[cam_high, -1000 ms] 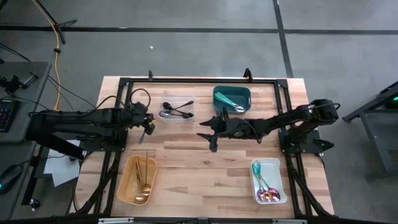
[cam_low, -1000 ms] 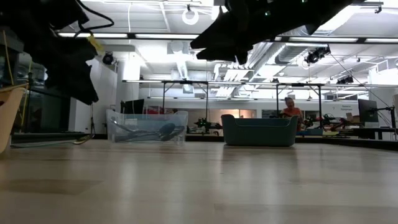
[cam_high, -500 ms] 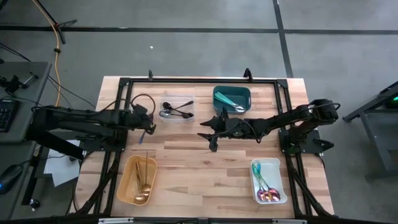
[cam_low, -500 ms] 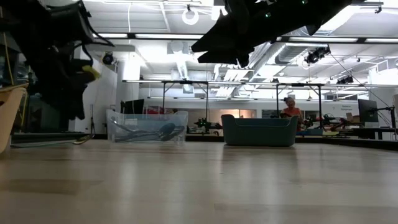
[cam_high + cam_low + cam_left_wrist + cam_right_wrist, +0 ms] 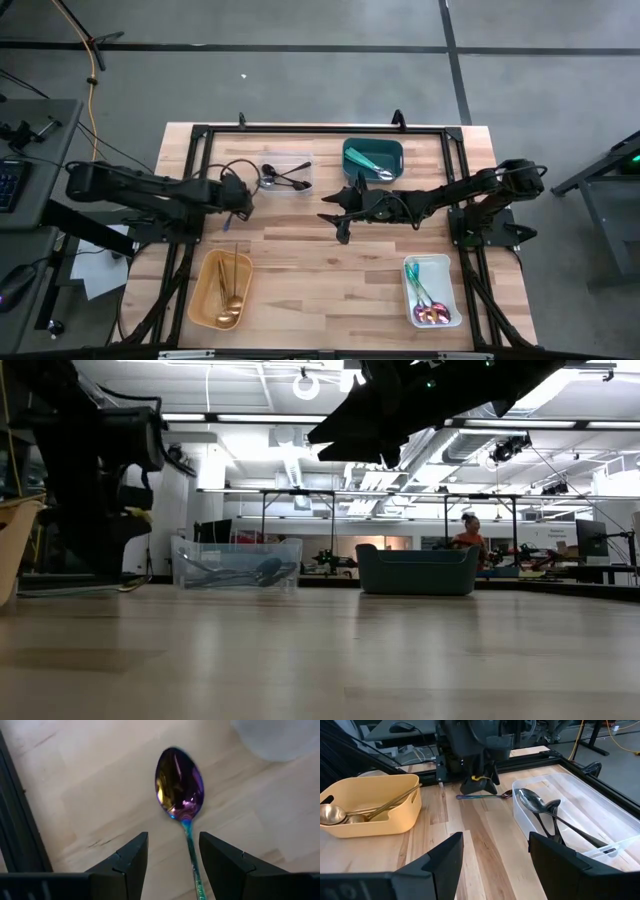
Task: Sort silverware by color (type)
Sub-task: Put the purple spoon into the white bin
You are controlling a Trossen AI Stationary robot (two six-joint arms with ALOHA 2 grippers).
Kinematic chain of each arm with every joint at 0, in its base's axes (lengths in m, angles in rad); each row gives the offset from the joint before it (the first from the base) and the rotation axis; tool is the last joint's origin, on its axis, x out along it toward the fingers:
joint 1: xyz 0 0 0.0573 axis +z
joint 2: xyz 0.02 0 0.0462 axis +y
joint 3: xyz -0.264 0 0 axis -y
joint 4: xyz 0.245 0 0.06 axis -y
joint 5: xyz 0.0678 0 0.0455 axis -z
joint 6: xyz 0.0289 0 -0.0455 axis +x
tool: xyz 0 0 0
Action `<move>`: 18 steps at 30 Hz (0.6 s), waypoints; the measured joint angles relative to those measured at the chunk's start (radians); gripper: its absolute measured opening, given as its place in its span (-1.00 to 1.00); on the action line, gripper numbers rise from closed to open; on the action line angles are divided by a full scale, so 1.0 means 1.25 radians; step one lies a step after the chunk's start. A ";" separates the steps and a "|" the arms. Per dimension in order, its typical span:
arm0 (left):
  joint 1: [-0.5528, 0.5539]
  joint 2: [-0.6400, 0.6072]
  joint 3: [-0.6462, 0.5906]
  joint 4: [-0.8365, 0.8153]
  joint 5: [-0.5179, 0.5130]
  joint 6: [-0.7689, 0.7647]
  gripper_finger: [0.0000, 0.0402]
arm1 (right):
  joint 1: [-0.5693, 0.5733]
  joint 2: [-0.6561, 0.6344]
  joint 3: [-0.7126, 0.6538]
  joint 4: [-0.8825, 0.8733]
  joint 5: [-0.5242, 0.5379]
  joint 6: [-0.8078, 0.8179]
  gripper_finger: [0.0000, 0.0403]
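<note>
My left gripper lowers first and only then closes on the pink-purple spoon (image 5: 179,785), since its fingers are above the slim handle (image 5: 192,857) lying on the tabletop.
An iridescent pink-purple spoon (image 5: 179,785) lies flat on the wooden table, its bowl pointing toward the clear container (image 5: 570,827). The spoon (image 5: 480,797) also shows in the right wrist view, under the left gripper. My left gripper (image 5: 172,850) is open and low over the table (image 5: 240,203). One finger stands on either side of the spoon's slim handle (image 5: 192,857), with bare wood showing between. My right gripper (image 5: 338,215) hangs open above the table's middle, holding nothing.
The clear container (image 5: 285,175) holds dark spoons, and the teal container (image 5: 372,158) holds teal-handled pieces. Gold spoons lie in the yellow container (image 5: 222,288), iridescent ones in the white container (image 5: 430,290). A black frame (image 5: 320,130) rims the table. A person (image 5: 465,535) sits far behind.
My left gripper has come down from high over the table to just above the wood, staying near the clear container's left side. The left arm's gripper end has tipped steeper and now points straight down. The right arm has kept still.
</note>
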 joint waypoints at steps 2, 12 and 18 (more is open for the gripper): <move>0.000 0.024 0.000 0.011 0.005 -0.005 -0.15 | 0.000 0.000 0.000 -0.001 0.000 0.001 0.10; 0.000 0.115 0.004 0.100 0.045 0.036 -0.15 | 0.000 0.000 0.000 -0.009 0.000 0.015 0.10; 0.000 0.123 0.003 0.085 0.049 0.029 -0.19 | 0.000 0.000 0.000 -0.009 0.000 0.015 0.10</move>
